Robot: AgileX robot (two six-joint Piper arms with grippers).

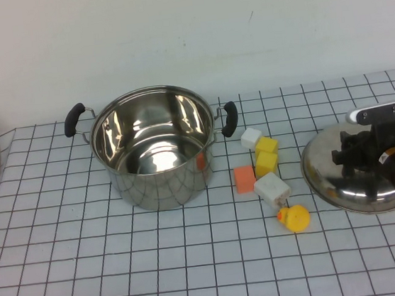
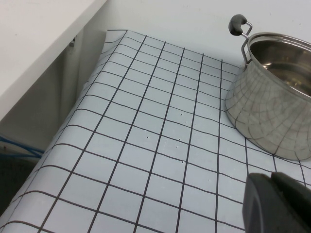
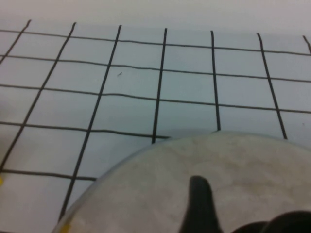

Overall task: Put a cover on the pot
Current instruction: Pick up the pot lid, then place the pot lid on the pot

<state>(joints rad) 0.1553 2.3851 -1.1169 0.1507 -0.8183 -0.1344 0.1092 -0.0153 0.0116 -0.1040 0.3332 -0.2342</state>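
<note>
I need to cover the pot, and the lid's steel dome is wide and smooth, so next I need to grab the lid by its narrow black knob with my right gripper.
The pot is a large shiny steel pot with two black side handles, standing open and upright left of the table's middle; it also shows in the left wrist view. The domed steel lid lies on the table at the right, also in the right wrist view. My right gripper is down over the lid's centre, open, with one finger on the dome beside a dark knob shape. My left gripper is shut and empty, at the table's front edge, nearer than the pot, out of the high view.
Toy blocks lie between the pot and lid: white, yellow, orange, white, plus a yellow duck. A checked cloth covers the table. A white wall stands behind.
</note>
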